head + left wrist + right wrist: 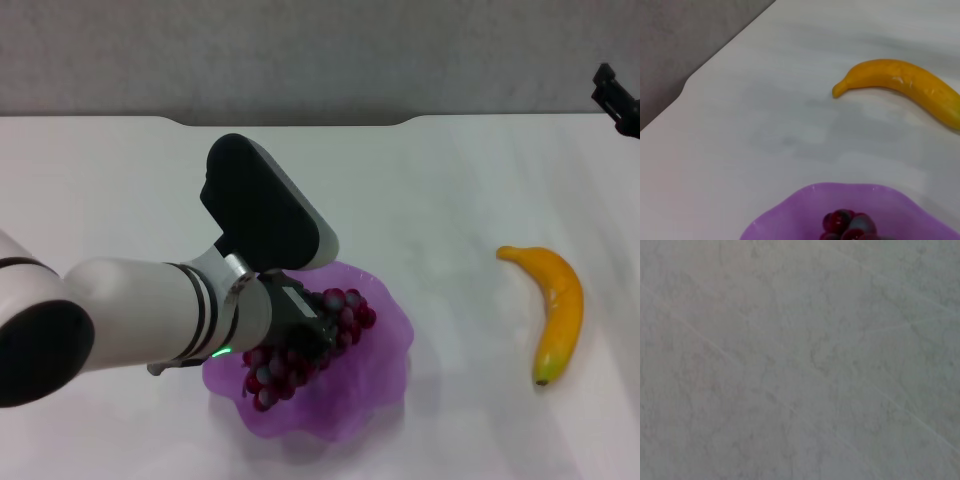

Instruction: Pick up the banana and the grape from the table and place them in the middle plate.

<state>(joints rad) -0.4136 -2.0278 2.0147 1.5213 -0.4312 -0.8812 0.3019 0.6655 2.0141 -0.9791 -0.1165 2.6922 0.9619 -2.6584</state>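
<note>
The grape bunch rests inside the lilac plate's rim [385, 375] and would lie in the plate, so it is now time for my left gripper to open.
The grape bunch [347, 312] lies inside the lilac middle plate [395, 335], near the table's front centre. My left gripper [305, 335] sits low over the plate, right on the middle of the bunch, and hides part of it. The banana [560, 310] lies on the white table [430, 190] to the right of the plate, apart from it. The left wrist view shows the banana [905, 82], the plate's rim [790, 215] and a few grapes [847, 225]. My right gripper [615, 98] is only partly in view at the far right edge, away from the banana.
The table's notched far edge [290, 122] runs along the back, with a grey wall behind it. The right wrist view shows only a grey mottled surface.
</note>
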